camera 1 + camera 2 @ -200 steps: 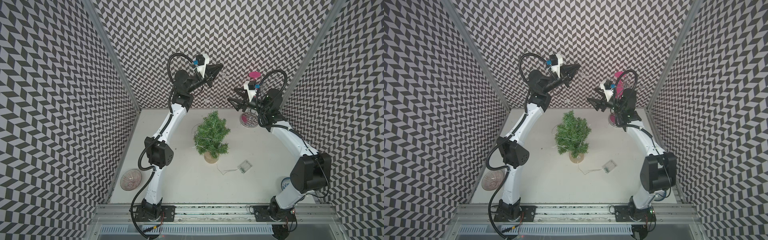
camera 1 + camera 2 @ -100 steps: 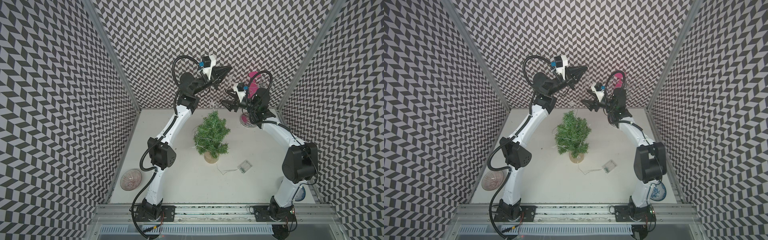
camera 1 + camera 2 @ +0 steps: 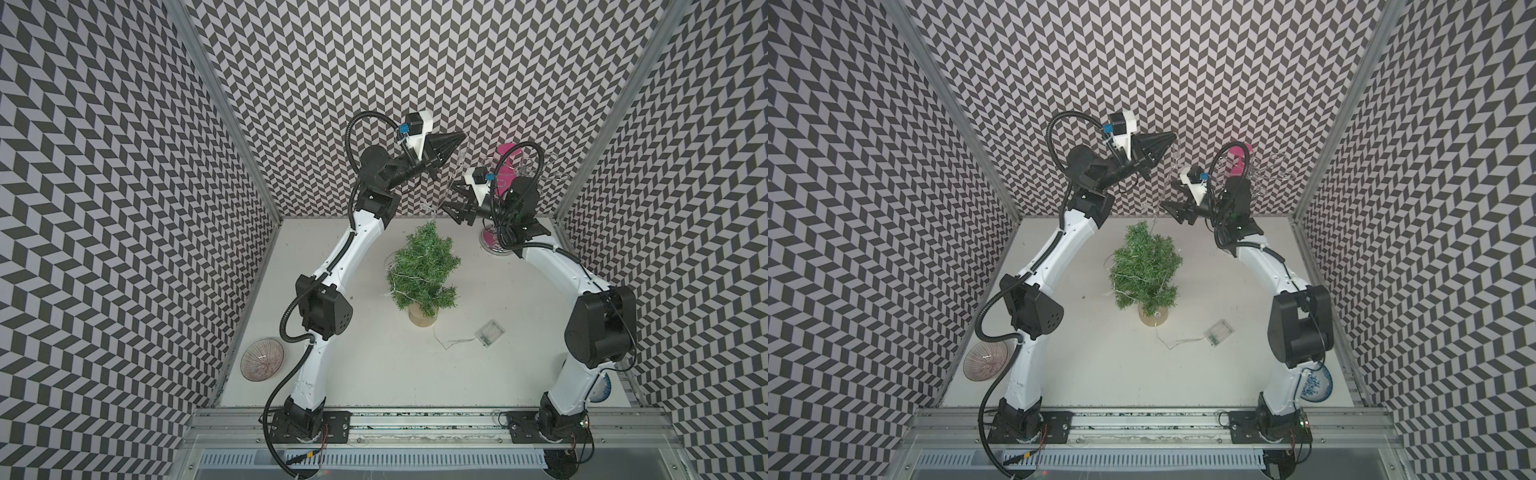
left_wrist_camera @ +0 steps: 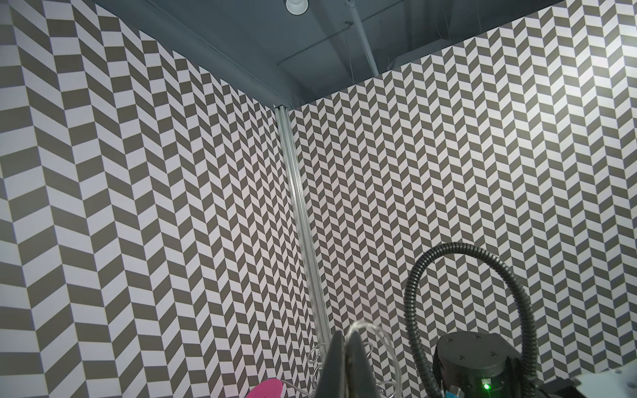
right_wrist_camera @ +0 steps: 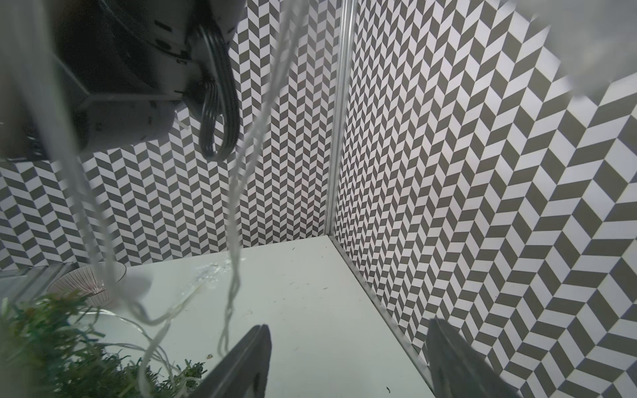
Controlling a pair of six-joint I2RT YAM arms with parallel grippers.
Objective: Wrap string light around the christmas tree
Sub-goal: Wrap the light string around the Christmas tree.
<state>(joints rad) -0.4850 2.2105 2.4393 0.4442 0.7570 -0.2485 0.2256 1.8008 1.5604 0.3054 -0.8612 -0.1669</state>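
The string light's hanging strand below my left gripper is the part my right gripper needs to grab next, to take over wrapping the tree (image 3: pixel 424 270).
The christmas tree (image 3: pixel 424 270) (image 3: pixel 1146 270) stands mid-table on its pale wooden base. The string light (image 3: pixel 457 341) runs from its clear battery box (image 3: pixel 490 332) (image 3: pixel 1219 332) on the table, loops through the branches and rises from the treetop. My left gripper (image 3: pixel 460 135) (image 3: pixel 1172 135) is shut on that strand high above the tree; a loop of wire (image 4: pixel 379 332) curls out of its tips (image 4: pixel 348 336). My right gripper (image 3: pixel 451 208) (image 3: pixel 1169 205) (image 5: pixel 348 325) is open beside the hanging strand (image 5: pixel 238 193), just right of the treetop (image 5: pixel 41 344), holding nothing.
A silver wire rack with a pink glass (image 3: pixel 509 166) stands at the back right, right behind my right arm. A pink-striped bowl (image 3: pixel 262 359) lies front left. A blue-and-white plate (image 3: pixel 1316 380) lies front right by the right arm's base. Patterned walls close three sides.
My left gripper has swung right and higher, keeping hold of the strand. My right gripper has moved left from the rack toward the hanging strand above the treetop.
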